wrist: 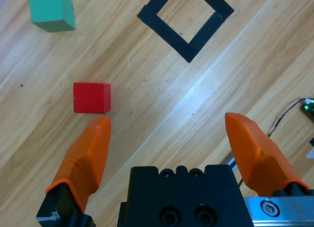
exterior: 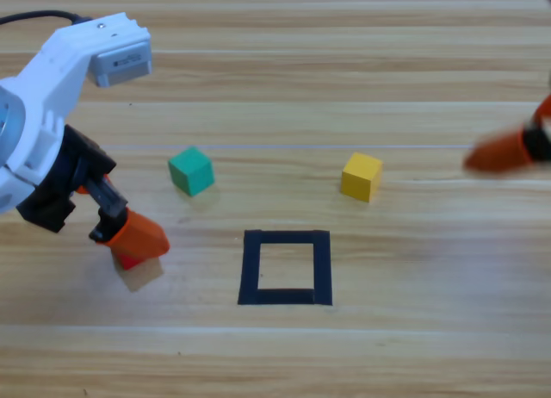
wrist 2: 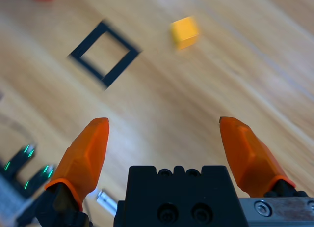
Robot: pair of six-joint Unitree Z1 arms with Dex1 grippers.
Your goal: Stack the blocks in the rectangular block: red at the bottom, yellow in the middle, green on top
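The yellow cube (exterior: 361, 176) is to be stacked as the middle layer inside the black tape rectangle. My right gripper needs to grab it by its opposite sides next.
The red cube (wrist: 91, 97) lies on the wood just ahead of my left gripper's (wrist: 167, 120) left jaw, outside the open jaws. From above, the left gripper (exterior: 142, 241) covers most of the red cube (exterior: 127, 261). The teal-green cube (exterior: 190, 171) sits up and to the right of it. The yellow cube (exterior: 361, 176) lies right of centre. The black tape rectangle (exterior: 251, 269) holds only bare wood. My right gripper (exterior: 506, 152) hangs open at the right edge, with nothing between its jaws, far from the yellow cube (wrist 2: 184, 32).
The left wrist view shows the green cube (wrist: 50, 10) at top left and the tape rectangle (wrist: 167, 35) at top centre. In the right wrist view, the rectangle (wrist 2: 88, 70) is at upper left. A cable and lit electronics (wrist 2: 19, 160) sit by the table's side.
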